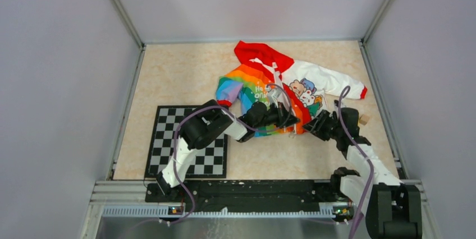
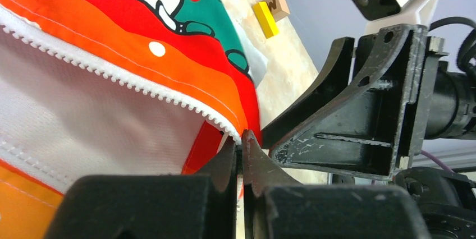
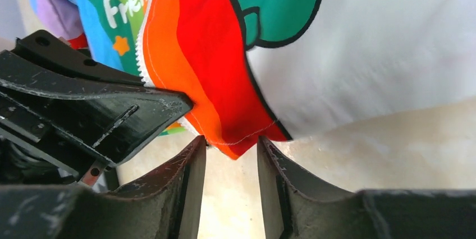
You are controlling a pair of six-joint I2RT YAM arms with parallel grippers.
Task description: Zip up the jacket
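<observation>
The zipper end has to stay free for zipping, so I should next grab the jacket's orange-red bottom corner [image 2: 252, 125] with my right gripper, beside the zipper teeth [image 2: 112, 73].
The jacket [image 1: 264, 79] lies unzipped on the table, red hood far, rainbow half left, white cartoon half right. In the left wrist view its white zipper teeth [image 2: 112, 73] run along the orange edge [image 2: 140, 31] down to my left gripper [image 2: 243, 138], which is shut on the bottom end of that zipper edge. My right gripper [image 3: 231, 143] is open, its fingers on either side of the orange-red bottom corner of the jacket [image 3: 213, 54] without pinching it. Both grippers meet at the jacket's near hem in the top view, left [image 1: 292, 116] and right [image 1: 312, 124].
A black-and-white checkerboard mat [image 1: 191, 138] lies at the near left under the left arm. A small wooden block [image 1: 365, 119] sits right of the jacket; the left wrist view shows it [image 2: 278, 4] beside a yellow block [image 2: 264, 19]. Grey walls enclose the table.
</observation>
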